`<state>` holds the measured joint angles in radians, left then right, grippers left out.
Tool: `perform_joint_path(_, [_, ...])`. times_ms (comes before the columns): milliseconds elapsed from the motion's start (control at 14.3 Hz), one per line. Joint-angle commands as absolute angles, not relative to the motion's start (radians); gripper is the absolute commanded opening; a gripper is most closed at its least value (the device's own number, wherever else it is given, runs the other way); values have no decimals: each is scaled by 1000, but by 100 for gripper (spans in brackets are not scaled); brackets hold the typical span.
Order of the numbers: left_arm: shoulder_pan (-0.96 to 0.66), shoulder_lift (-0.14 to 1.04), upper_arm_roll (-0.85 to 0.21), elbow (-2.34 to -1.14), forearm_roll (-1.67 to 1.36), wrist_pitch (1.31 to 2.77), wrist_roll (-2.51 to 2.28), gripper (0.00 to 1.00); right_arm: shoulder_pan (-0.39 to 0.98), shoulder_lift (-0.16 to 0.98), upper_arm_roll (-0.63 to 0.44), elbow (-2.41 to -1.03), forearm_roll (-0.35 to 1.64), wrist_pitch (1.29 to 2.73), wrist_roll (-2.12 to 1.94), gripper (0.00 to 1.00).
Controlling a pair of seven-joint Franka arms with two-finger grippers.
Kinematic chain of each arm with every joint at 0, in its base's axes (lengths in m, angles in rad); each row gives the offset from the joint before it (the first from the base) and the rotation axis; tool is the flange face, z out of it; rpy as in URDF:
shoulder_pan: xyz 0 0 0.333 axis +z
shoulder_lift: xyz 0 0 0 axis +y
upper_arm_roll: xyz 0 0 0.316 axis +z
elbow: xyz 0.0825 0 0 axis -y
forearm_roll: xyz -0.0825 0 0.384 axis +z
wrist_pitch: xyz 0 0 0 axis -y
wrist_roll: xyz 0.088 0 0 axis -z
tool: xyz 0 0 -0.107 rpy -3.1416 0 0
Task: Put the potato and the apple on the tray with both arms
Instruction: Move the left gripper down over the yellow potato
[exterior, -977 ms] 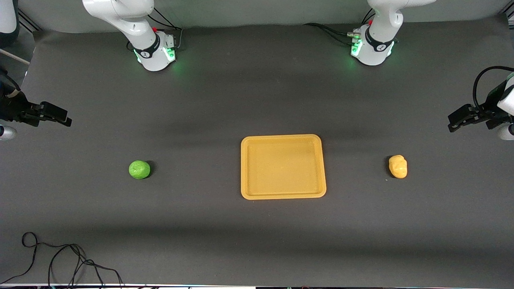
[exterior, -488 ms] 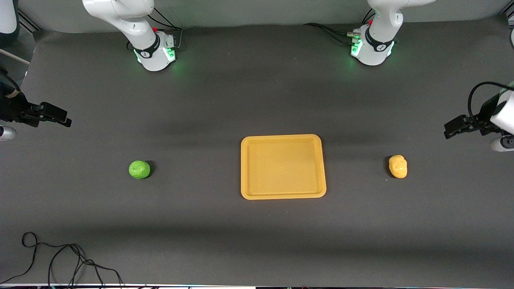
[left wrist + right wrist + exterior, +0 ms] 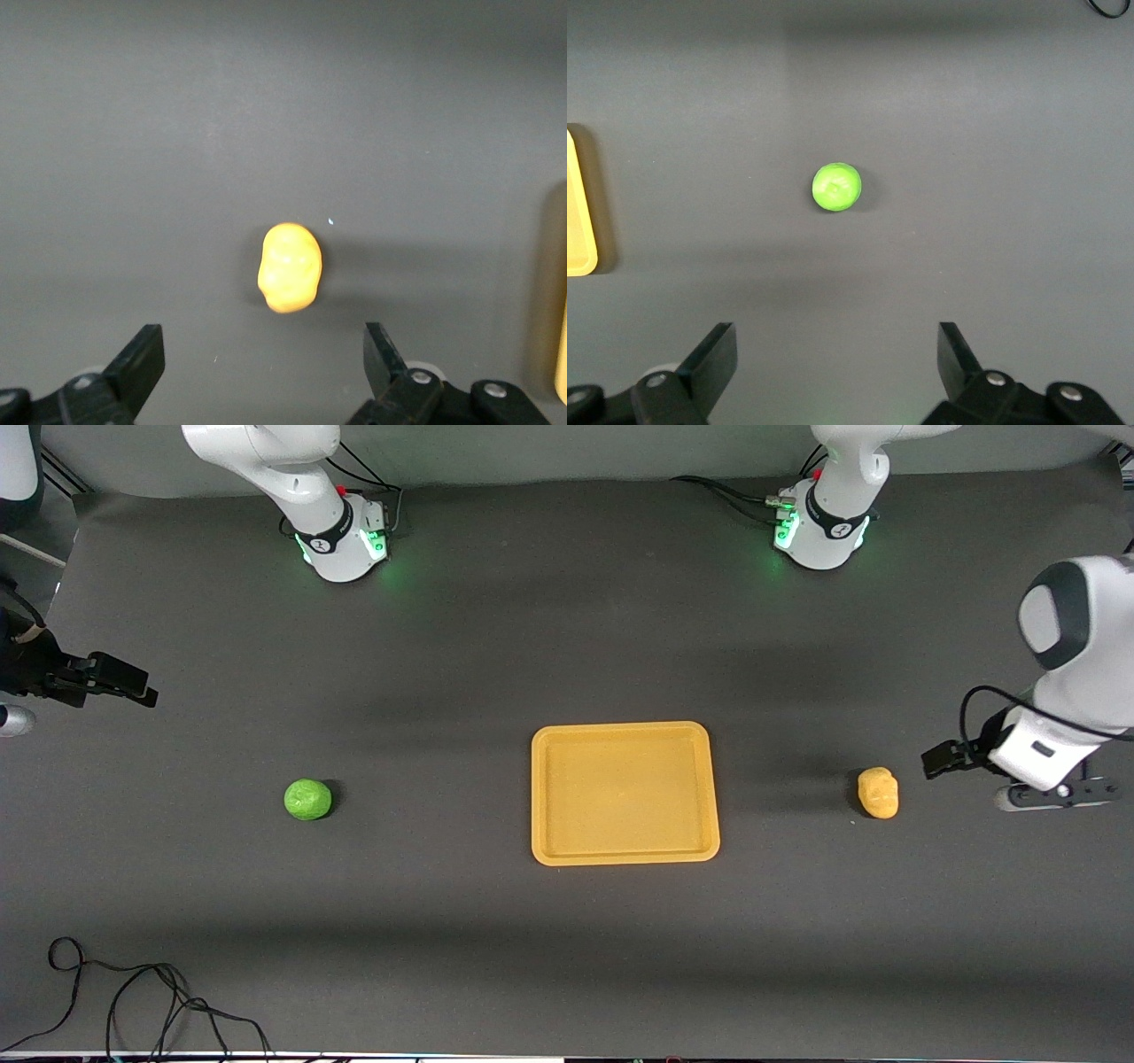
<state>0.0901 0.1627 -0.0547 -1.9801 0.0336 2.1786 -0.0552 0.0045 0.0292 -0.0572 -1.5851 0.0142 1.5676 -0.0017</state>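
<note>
The potato [image 3: 878, 792] needs to go on the yellow-orange tray [image 3: 620, 728], so my left gripper will grab it by its two long sides next.
The yellow-orange tray [image 3: 620, 728] lies mid-table. The green apple [image 3: 307, 799] sits on the table toward the right arm's end. The yellow-orange potato [image 3: 878, 792] sits toward the left arm's end. My left gripper [image 3: 939, 760] is open and empty in the air beside the potato, on the side away from the tray. In the left wrist view the potato [image 3: 290, 267] lies just ahead of the open left gripper [image 3: 263, 354]. My right gripper [image 3: 133, 686] is open and empty above the table's end, well short of the apple. In the right wrist view the apple [image 3: 836, 187] lies ahead of the gripper [image 3: 836, 354].
A loose black cable [image 3: 133, 1001] lies on the table near the front camera at the right arm's end. The tray's edge shows in the left wrist view [image 3: 560, 301] and in the right wrist view [image 3: 579, 212]. The two arm bases stand along the table's edge farthest from the front camera.
My left arm has swung in from the table's end and come down close beside the potato. My right gripper has barely moved.
</note>
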Motion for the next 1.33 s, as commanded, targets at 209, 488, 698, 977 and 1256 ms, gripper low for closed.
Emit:
perform_joint_path(209, [87,316,-54,-2028,25,2345,-58,100,14,25,-63,-1589,-2,1577,-12,100])
perform_joint_path(488, [89,405,-55,-2039,25,2443,-58,100,15,28,-63,-1589,-2,1578,-12,100])
perform_joint_path(698, [89,423,-55,-2089,25,2526,-58,100,14,26,-63,-1589,-2,1578,-12,100])
perform_joint_path(977, [84,434,-55,-2100,25,2542,-58,100,14,28,-63,-1589,-2,1578,-12,100])
perform_joint_path(1256, [84,437,-55,-2103,25,2540,-57,90,14,28,-63,-1589,-2,1578,-12,100])
